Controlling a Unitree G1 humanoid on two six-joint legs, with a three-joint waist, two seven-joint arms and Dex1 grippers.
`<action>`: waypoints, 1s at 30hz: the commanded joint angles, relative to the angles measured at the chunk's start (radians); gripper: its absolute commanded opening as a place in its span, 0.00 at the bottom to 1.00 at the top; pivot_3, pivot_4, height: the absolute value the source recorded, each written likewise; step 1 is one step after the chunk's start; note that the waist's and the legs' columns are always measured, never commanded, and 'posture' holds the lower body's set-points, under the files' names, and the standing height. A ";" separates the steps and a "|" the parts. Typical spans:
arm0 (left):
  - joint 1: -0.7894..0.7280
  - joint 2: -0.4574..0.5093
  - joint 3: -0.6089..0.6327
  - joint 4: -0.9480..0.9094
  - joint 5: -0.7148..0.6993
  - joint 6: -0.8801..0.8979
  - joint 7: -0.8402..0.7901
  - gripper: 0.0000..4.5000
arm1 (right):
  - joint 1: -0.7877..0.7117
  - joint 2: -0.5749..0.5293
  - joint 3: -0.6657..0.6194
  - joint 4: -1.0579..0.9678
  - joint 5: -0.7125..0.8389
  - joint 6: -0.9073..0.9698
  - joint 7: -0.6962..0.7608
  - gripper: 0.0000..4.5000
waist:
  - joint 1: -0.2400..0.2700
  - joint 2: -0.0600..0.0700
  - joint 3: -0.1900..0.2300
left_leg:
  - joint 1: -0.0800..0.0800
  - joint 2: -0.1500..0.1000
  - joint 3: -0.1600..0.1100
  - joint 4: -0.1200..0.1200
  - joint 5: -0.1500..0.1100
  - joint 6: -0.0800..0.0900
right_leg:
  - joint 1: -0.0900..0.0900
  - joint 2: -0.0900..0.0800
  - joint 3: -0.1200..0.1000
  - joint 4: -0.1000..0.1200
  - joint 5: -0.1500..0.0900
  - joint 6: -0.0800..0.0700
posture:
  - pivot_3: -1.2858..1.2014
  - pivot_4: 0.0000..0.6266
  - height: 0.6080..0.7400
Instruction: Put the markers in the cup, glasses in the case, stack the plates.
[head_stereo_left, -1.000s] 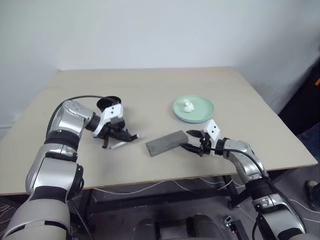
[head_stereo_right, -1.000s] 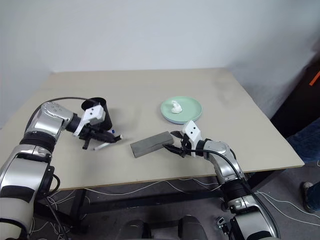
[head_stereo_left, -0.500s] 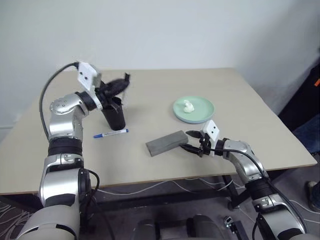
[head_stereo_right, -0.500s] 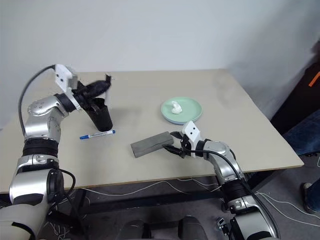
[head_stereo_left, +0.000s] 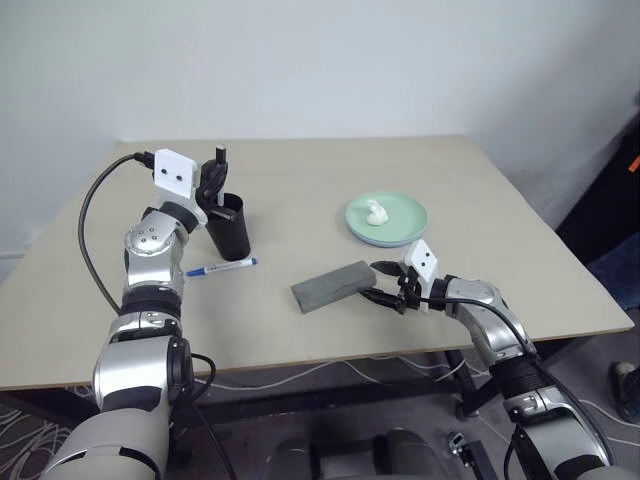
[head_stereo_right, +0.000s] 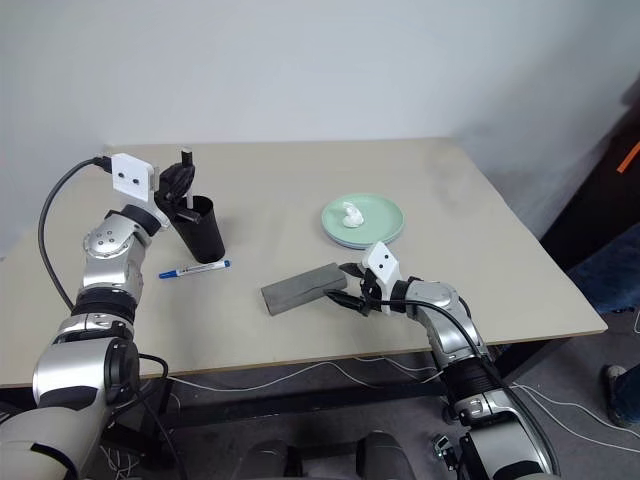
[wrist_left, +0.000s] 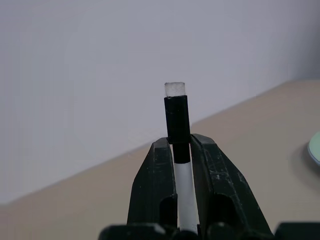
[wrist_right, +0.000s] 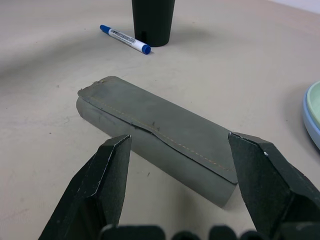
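The marker's white body (head_stereo_left: 221, 199) below my left gripper's fingers enters the black cup (head_stereo_left: 229, 229) and would stay if I opened now, so it is time to release.
My left gripper (head_stereo_left: 213, 180) is shut on a white-barrelled marker (wrist_left: 176, 120) whose dark end sticks up past the fingertips. It hovers just above the rim of the black cup (head_stereo_left: 229, 229). A second marker (head_stereo_left: 222, 267) with a blue cap lies flat on the table in front of the cup. The grey case (head_stereo_left: 334, 285) lies closed near the table's middle. My right gripper (wrist_right: 177, 142) is open, its fingers spread just short of the case's end. Two stacked plates (head_stereo_left: 400, 232) sit beyond, mint green over light blue. The glasses are out of view.
A small white lump (head_stereo_left: 377, 212) rests on the top plate. The beige table (head_stereo_left: 300, 180) ends close to my right arm. A black cable (head_stereo_left: 95, 220) loops from my left wrist. A dark object stands off the table at the far right (head_stereo_left: 620, 200).
My left gripper rose from the table beside the cup with one marker and swung over the cup. Its wrist turned so the marker now points upward. The right arm stayed still.
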 joint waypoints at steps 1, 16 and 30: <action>-0.025 -0.001 0.010 -0.005 -0.017 -0.025 0.009 0.02 | -0.020 -0.009 -0.017 -0.026 0.006 -0.013 -0.002 0.75 | 0.000 0.000 0.000 | 0.000 0.000 0.000 0.000 0.000 0.000 | 0.000 0.000 0.000 0.000 0.000 0.000 | 0.52 0.00 1.00; -0.016 -0.012 0.007 -0.015 -0.028 -0.041 -0.018 0.81 | -0.024 -0.004 -0.016 -0.019 0.007 -0.018 -0.001 0.75 | 0.000 0.000 0.000 | 0.000 0.000 0.000 -0.001 0.000 0.000 | 0.000 0.000 0.000 0.000 0.000 0.000 | 0.52 0.00 1.00; -0.139 0.222 -0.044 -0.125 -0.137 0.411 -0.660 0.81 | -0.036 -0.002 -0.012 0.002 -0.001 -0.033 0.004 0.75 | -0.006 0.000 0.000 | -0.001 0.000 0.001 -0.002 0.000 0.000 | -0.001 0.000 0.000 -0.001 0.000 0.000 | 0.52 0.00 1.00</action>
